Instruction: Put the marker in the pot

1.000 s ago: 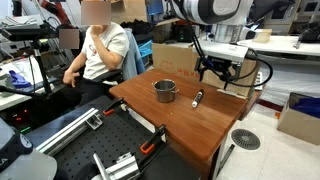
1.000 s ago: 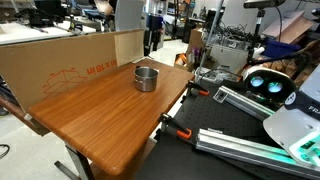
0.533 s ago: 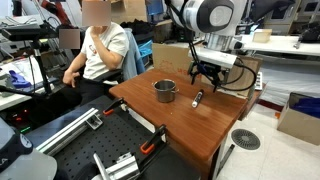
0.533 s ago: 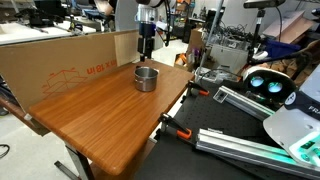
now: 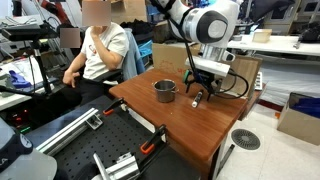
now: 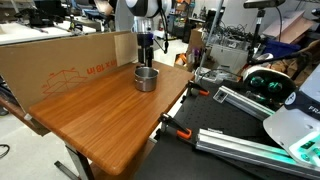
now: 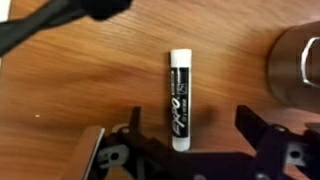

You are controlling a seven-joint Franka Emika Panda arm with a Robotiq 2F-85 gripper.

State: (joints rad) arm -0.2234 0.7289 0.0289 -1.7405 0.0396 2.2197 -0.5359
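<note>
The marker's lower part (image 7: pixel 181 128) lies between my open fingers and closing now would catch the marker there, so it is time for my gripper to close.
The marker (image 7: pixel 178 98) is a slim black pen with white ends, lying flat on the wooden table (image 7: pixel 90 80). In the wrist view it lies between my open fingers, whose tips reach the table area around its lower end. My gripper (image 7: pixel 190 135) is open and empty, just above the marker. In an exterior view the gripper (image 5: pixel 199 92) hangs low over the marker (image 5: pixel 196 99), right of the pot (image 5: pixel 165 91). The silver pot (image 6: pixel 146 78) also shows in an exterior view, with my gripper (image 6: pixel 147 62) behind it. The pot's edge (image 7: pixel 298 65) shows at the right of the wrist view.
A seated person (image 5: pixel 100 50) is to the left of the table. A cardboard wall (image 6: pixel 70 65) lines one table edge. Clamps and rails (image 5: pixel 120 160) lie at the table's near end. A round grey vent grate is set into the floor beside the table.
My gripper has moved toward the pot side and down, from above the table's far edge to low over the marker. The marker and pot have not moved.
</note>
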